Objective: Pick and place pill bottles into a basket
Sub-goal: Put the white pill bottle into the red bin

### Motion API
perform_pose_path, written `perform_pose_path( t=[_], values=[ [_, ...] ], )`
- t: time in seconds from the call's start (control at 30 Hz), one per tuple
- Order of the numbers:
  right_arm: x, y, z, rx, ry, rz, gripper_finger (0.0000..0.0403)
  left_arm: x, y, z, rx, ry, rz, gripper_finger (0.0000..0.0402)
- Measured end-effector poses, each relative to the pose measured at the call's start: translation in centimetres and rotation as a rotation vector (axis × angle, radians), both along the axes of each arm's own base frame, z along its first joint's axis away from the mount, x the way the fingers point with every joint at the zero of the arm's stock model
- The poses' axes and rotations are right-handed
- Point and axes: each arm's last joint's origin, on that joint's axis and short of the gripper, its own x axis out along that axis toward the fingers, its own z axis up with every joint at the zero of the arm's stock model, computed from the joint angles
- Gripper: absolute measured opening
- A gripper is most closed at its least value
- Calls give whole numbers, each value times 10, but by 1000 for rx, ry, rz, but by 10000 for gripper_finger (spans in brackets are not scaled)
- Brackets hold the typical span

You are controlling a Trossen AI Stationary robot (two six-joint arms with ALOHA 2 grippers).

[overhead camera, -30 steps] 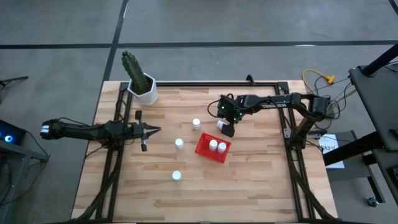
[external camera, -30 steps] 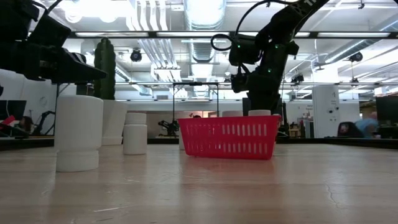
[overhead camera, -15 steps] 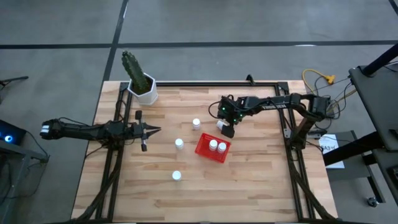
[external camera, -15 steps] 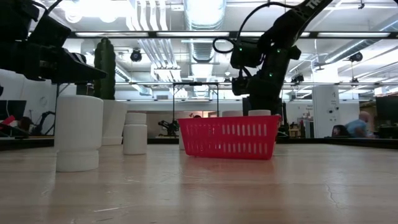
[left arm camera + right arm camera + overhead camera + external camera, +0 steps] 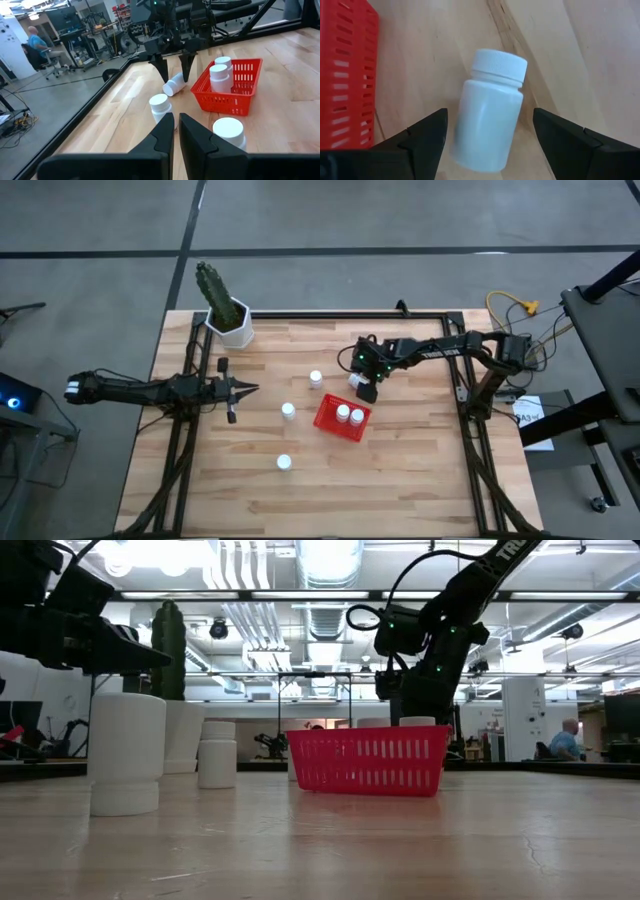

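Observation:
The bottle's white body (image 5: 355, 380) (image 5: 488, 122) is between the fingers of my right gripper, low over the wood. The gripper should close now, because it would hold the white pill bottle.
One white pill bottle (image 5: 492, 125) lies on its side on the wood, just beyond the far side of the red basket (image 5: 325, 420). My right gripper (image 5: 490, 117) hangs open over it, pointing steeply down, with one finger on each side of the bottle and a gap at both. The basket holds two upright bottles (image 5: 343, 412) (image 5: 357, 417). Two more bottles stand on their bases on the table (image 5: 316, 379) (image 5: 288, 411) (image 5: 284, 463), and a third stands upside down on its cap. My left gripper (image 5: 250, 389) waits shut at the table's left, pointing toward the middle.
A white pot with a cactus (image 5: 232, 320) stands at the far left corner. A black frame (image 5: 460, 380) runs along the table's edges. Bare wood lies in front of the basket and to the right of it.

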Motion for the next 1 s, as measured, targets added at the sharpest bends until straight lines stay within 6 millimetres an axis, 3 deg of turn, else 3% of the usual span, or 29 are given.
perform_pose_path(
  t=[0.4,0.73,1.0],
  values=[
    [-3,1,-5,14,11,-25,248,0,0,0,0,-3,0,10],
    [-3,1,-4,11,11,-18,135,0,0,0,0,-3,0,10],
    [2,-1,3,3,-7,-12,129,0,0,0,0,-3,0,10]
  ],
)
